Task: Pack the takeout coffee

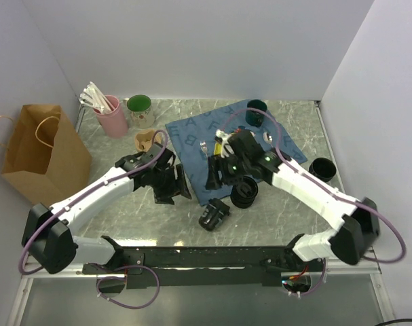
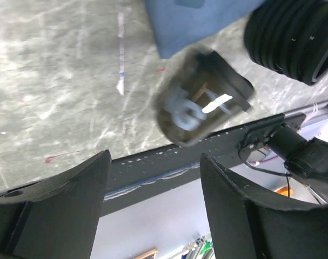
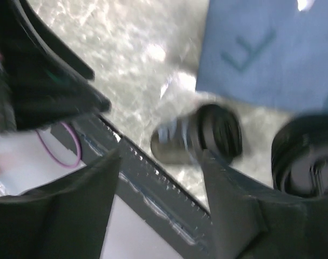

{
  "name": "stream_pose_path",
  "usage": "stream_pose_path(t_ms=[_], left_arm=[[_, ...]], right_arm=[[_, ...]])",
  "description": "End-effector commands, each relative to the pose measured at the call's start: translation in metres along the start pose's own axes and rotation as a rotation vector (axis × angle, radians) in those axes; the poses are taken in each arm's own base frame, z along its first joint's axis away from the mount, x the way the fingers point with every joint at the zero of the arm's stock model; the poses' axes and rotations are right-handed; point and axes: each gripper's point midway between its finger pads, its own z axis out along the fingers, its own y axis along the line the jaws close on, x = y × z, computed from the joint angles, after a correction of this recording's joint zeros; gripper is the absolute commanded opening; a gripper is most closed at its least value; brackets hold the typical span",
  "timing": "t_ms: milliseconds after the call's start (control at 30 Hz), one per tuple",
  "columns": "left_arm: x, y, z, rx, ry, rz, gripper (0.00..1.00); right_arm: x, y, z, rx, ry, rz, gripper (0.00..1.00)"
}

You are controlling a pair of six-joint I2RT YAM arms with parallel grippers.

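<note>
The robot's right gripper needs to grab the lying dark cup by its lid rim (image 1: 220, 207) (image 3: 219, 131), so that it can move the cup over to the right side of the table.
One black ribbed takeout coffee cup (image 1: 245, 192) stands at the blue cloth's (image 1: 192, 132) near edge; it also shows in the left wrist view (image 2: 293, 38) and right wrist view (image 3: 307, 156). A second dark cup (image 1: 214, 214) lies on its side on the table just in front of it, blurred in both wrist views (image 2: 204, 97) (image 3: 199, 135). My left gripper (image 1: 172, 182) (image 2: 154, 159) is open and empty, left of both cups. My right gripper (image 1: 219, 175) (image 3: 161, 154) is open and empty too, above the cloth's near edge and apart from the cups.
A brown paper bag (image 1: 39, 153) stands at the left. At the back are a pink cup of straws (image 1: 110, 115), a green-lined cup (image 1: 139, 105), a tan cardboard piece (image 1: 146, 140) and a dark green mug (image 1: 255, 112). Another black cup (image 1: 321, 168) sits right.
</note>
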Motion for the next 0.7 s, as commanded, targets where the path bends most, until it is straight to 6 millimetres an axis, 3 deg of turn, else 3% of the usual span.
stream_pose_path(t_ms=[0, 267, 500, 600, 667], left_arm=[[-0.004, 0.017, -0.004, -0.017, -0.057, -0.007, 0.72], [0.006, 0.025, -0.003, 0.018, -0.052, 0.002, 0.72], [0.007, 0.022, -0.001, 0.037, -0.034, 0.022, 0.72], [0.010, 0.023, 0.002, 0.045, -0.021, 0.026, 0.72], [0.011, 0.023, 0.006, 0.049, -0.008, 0.031, 0.72]], right_arm=[[-0.008, -0.005, 0.009, 0.000, 0.090, -0.109, 0.75], [0.048, -0.023, 0.001, 0.025, 0.282, -0.066, 0.71], [0.097, -0.046, -0.022, 0.204, 0.377, 0.148, 0.74], [0.114, -0.046, -0.032, 0.225, 0.389, 0.213, 0.79], [0.121, -0.035, -0.035, 0.164, 0.384, 0.230, 0.81]])
